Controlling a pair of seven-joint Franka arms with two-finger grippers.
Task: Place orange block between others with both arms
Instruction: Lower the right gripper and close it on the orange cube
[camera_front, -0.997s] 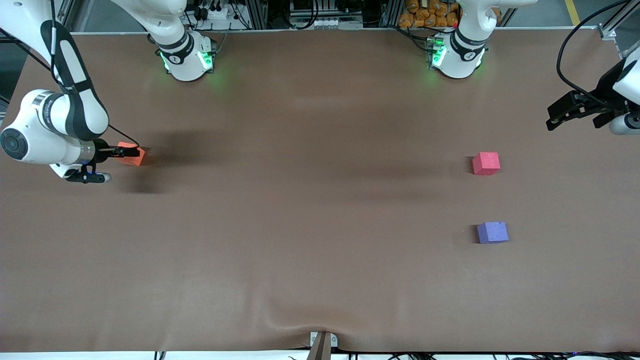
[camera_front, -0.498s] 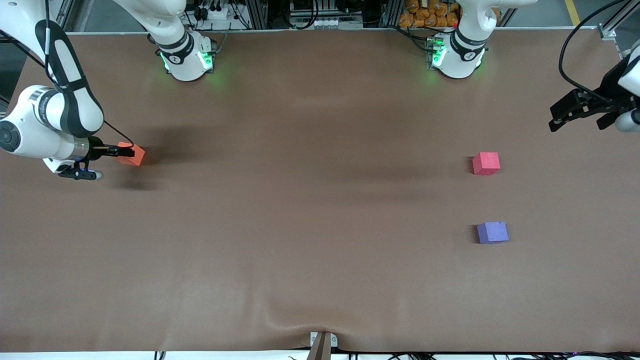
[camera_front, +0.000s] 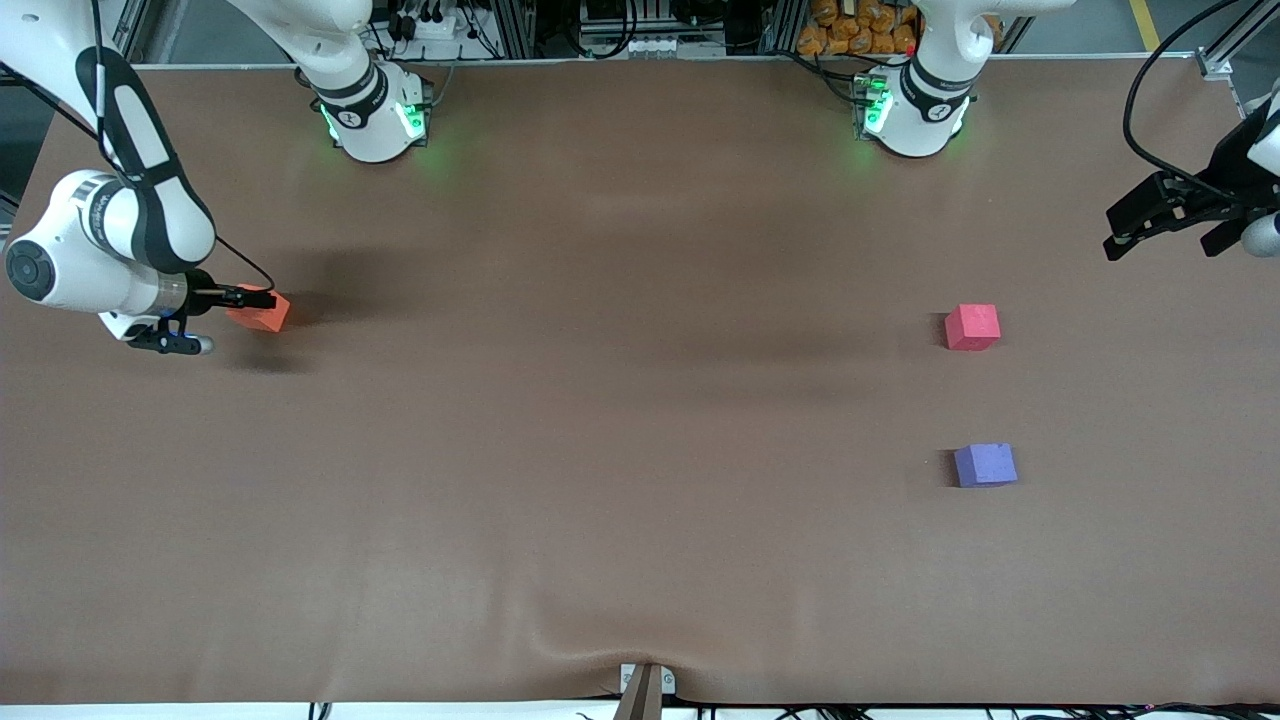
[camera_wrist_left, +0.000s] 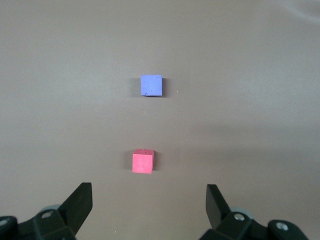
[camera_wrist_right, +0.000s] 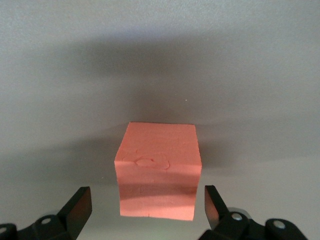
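My right gripper is to grab the two opposite sides of the orange block (camera_front: 264, 313) next, so that it can place the block between the other cubes.
The orange block (camera_front: 264, 313) sits on the brown table at the right arm's end. My right gripper (camera_front: 252, 298) is down at it, open, one finger on each side of the orange block (camera_wrist_right: 157, 167) with a gap on both sides. The red-pink cube (camera_front: 972, 326) and the purple-blue cube (camera_front: 985, 465) rest apart at the left arm's end, the purple-blue one nearer the front camera. My left gripper (camera_front: 1120, 234) hangs open and empty above the table's edge at that end, looking at the red-pink cube (camera_wrist_left: 143, 161) and the purple-blue cube (camera_wrist_left: 151, 85).
The brown cloth has a wrinkle by a small bracket (camera_front: 645, 685) at the near edge. The arm bases (camera_front: 375, 115) (camera_front: 912, 110) stand along the back edge. A wide bare stretch of cloth separates the orange block from the two cubes.
My right gripper has shifted slightly at the orange block, staying open. My left gripper has drifted a little toward the table's end. No cube has moved.
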